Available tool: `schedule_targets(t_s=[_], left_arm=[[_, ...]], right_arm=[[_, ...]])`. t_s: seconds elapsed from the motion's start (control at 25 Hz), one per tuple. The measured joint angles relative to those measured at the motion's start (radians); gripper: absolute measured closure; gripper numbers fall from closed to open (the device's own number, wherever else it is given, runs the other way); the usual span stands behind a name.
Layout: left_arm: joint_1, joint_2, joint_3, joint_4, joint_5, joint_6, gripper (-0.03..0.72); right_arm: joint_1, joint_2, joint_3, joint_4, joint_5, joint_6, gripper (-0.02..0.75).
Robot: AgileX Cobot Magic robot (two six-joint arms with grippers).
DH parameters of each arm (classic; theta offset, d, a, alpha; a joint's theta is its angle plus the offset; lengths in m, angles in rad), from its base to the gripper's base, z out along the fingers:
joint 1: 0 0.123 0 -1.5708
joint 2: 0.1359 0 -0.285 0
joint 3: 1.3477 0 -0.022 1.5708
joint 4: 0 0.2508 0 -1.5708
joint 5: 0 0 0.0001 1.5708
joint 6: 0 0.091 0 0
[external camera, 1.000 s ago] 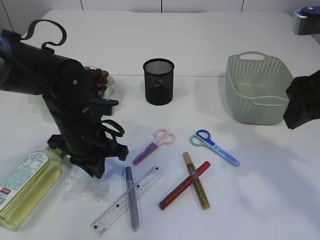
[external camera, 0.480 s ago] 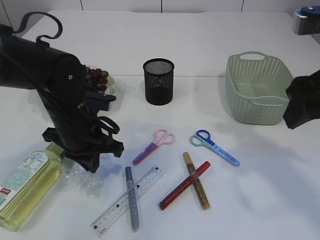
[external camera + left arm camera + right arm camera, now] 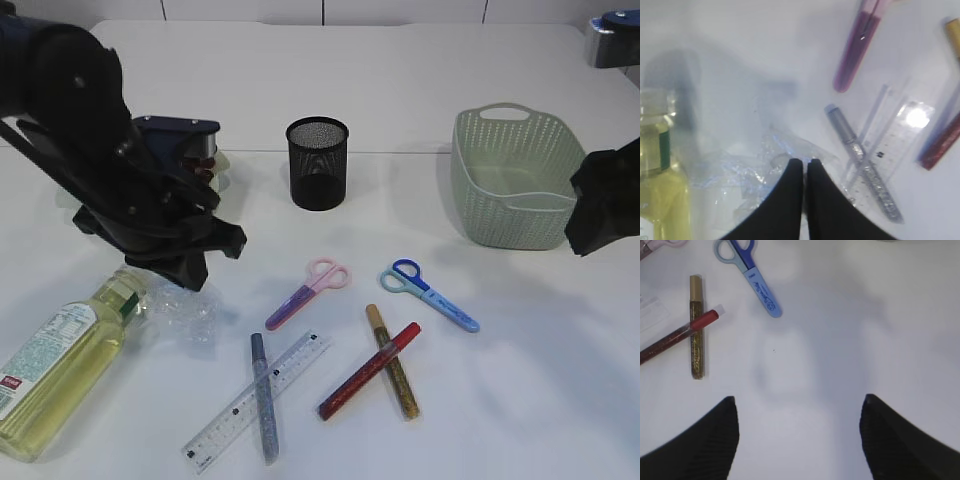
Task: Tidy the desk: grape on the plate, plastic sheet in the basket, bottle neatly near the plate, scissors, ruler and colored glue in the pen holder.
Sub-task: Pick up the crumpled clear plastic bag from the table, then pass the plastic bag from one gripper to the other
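Note:
My right gripper grips the plastic sheet by its loose crumpled end next, to get the sheet into the basket.
My left gripper is shut on the crumpled clear plastic sheet, which hangs under it beside the yellow bottle. The pink scissors, blue scissors, clear ruler and silver, gold and red glue pens lie on the table. The black mesh pen holder and green basket stand behind. The grapes are mostly hidden behind the left arm. My right gripper is open and empty at the right edge.
The plate's rim shows just behind the left arm. The white table runs to a back edge beyond the pen holder.
My left arm has risen. The plastic sheet has moved up with it, now next to the bottle's neck. The right arm has not moved.

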Motion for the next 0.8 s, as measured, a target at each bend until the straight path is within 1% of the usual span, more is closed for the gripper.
schedule_targets(t_s=[0.08,0.2,0.32,0.44,0.6,0.72,0.8], left_arm=[[0.0,-0.04,0.0,-0.053,-0.021,0.051,0.694],[0.0,-0.098,0.0,-0.163,-0.055,0.125,0.694],[0.0,-0.151,0.0,-0.288,-0.082,0.204,0.694],[0.0,-0.197,0.0,-0.445,-0.108,0.308,0.694],[0.0,-0.237,0.0,-0.679,-0.114,0.524,0.694],[0.0,-0.246,0.0,-0.885,-0.088,0.739,0.694],[0.0,-0.246,0.0,-0.971,-0.072,0.846,0.694]], right_arm=[[0.0,0.0,0.0,0.0,0.0,0.0,0.155],[0.0,0.0,0.0,0.002,0.0,0.0,0.155],[0.0,0.0,0.0,0.01,0.0,0.0,0.155],[0.0,0.0,0.0,0.012,-0.002,0.0,0.155],[0.0,0.0,0.0,0.019,-0.002,-0.005,0.155],[0.0,0.0,0.0,0.04,-0.002,-0.033,0.155],[0.0,0.0,0.0,0.071,-0.006,-0.053,0.155]])
